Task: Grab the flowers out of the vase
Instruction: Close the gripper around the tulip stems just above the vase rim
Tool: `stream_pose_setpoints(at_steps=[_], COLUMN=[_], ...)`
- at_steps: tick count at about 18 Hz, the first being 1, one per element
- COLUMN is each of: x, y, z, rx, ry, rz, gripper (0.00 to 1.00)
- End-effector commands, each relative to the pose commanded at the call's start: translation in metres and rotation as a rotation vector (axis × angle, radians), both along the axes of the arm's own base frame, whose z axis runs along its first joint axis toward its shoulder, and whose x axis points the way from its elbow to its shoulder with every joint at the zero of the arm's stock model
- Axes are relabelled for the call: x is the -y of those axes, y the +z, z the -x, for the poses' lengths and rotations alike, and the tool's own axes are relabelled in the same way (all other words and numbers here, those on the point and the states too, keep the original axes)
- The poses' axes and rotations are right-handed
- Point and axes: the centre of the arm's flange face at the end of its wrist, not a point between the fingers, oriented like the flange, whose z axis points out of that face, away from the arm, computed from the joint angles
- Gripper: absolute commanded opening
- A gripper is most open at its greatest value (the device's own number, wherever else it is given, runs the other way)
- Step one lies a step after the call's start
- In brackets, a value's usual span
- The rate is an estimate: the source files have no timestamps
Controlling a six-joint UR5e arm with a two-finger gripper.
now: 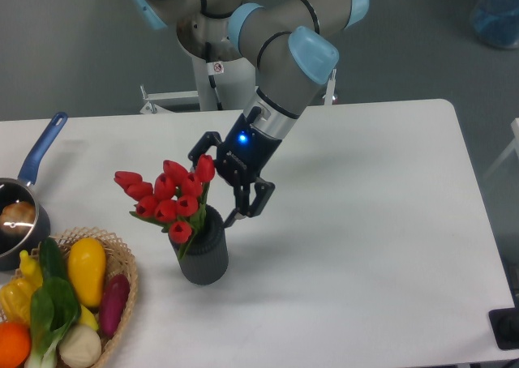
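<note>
The flowers [169, 196] need to come up out of the vase [204, 253], so my gripper should grab them by their green stems below the buds next.
The flowers [169, 196], a bunch of red tulip buds on green stems, stand in the vase [204, 253], a small dark grey ribbed cylinder left of the table's middle. My gripper [220, 183] hangs tilted just right of the bunch, open, with one finger near the topmost bud and the other beside the vase's mouth. Nothing is held between the fingers. The bunch leans left and spreads wider than the vase.
A wicker basket [123, 301] of vegetables and fruit sits at the front left corner. A blue-handled saucepan [23, 198] stands at the left edge. The robot's base [219, 68] rises behind the table's far edge.
</note>
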Motion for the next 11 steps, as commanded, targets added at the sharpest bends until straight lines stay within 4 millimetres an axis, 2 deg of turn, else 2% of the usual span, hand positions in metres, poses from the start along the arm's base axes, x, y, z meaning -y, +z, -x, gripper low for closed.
stream_pose_setpoints(at_steps=[1, 2, 5, 6, 7, 11], x=[0.000, -0.001, 0.003, 0.005, 0.008, 0.021], y=[-0.002, -0.007, -0.011, -0.009, -0.006, 0.019], z=[0.001, 0.003, 0.005, 0.005, 0.006, 0.011], rx=[0.005, 0.010, 0.005, -0.014, -0.031, -0.057], ry=[-0.006, -0.009, -0.003, -0.008, -0.008, 0.024], rz=[-0.010, -0.009, 0.004, 0.004, 0.003, -0.028], gripper=[1.00, 0.88, 0.18, 0.06, 0.01, 0.00])
